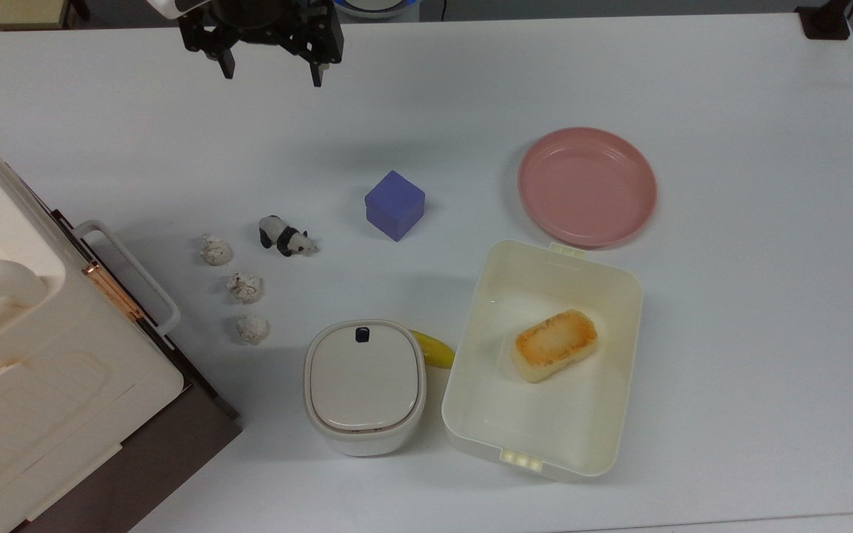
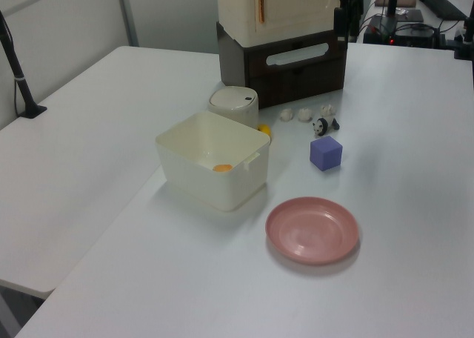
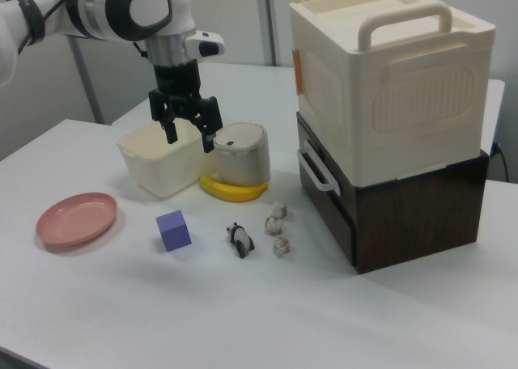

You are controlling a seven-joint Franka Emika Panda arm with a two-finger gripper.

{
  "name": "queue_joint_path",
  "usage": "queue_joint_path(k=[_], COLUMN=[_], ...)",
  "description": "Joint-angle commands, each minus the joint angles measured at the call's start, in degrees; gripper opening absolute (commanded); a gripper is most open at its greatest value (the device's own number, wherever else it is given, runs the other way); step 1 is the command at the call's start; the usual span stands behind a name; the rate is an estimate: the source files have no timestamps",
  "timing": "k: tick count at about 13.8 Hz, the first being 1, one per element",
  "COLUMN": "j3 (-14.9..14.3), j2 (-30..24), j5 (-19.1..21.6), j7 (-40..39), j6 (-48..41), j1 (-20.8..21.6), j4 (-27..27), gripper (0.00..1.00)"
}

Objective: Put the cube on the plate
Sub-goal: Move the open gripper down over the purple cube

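Next, my gripper grabs the opposite sides of the blue-purple cube (image 2: 326, 153), to set it on the pink plate (image 2: 312, 230).
The blue-purple cube (image 1: 395, 205) (image 2: 326, 153) (image 3: 173, 230) rests on the white table, apart from everything. The pink plate (image 1: 587, 186) (image 2: 312, 230) (image 3: 77, 220) lies empty to the cube's right in the top view. My gripper (image 1: 272, 76) (image 3: 189, 141) hangs open in the air with nothing between its fingers. It is at the top edge of the top view, up and left of the cube. In the right view it hovers well above the table, in front of the cream tub.
A cream rectangular tub (image 1: 611, 296) (image 2: 185, 149) holds a toasted bread-like block (image 1: 554, 345). Beside it stand a lidded white pot (image 1: 364, 385) and a banana (image 1: 434, 348). A panda figure (image 1: 285, 237), three crumpled white lumps (image 1: 243, 287) and a stacked cream-and-brown box (image 3: 388, 118) sit nearby.
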Motion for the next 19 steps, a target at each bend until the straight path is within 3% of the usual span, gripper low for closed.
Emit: queue_joint_path(k=[1, 11, 16, 19], j3=[0.0, 0.0, 0.2, 0.2], j2=[-0.8, -0.5, 0.4, 2.2], j5=[-0.3, -0.1, -0.3, -0.4], j7=[-0.4, -0.2, -1.4, -12.1], j6=[-1.5, -1.0, 5.6, 9.4], j1=[0.7, 3.4, 7.1, 9.5], j4=[-1.0, -3.0, -8.5, -12.4], gripper=[1.00, 1.00, 1.00, 1.00])
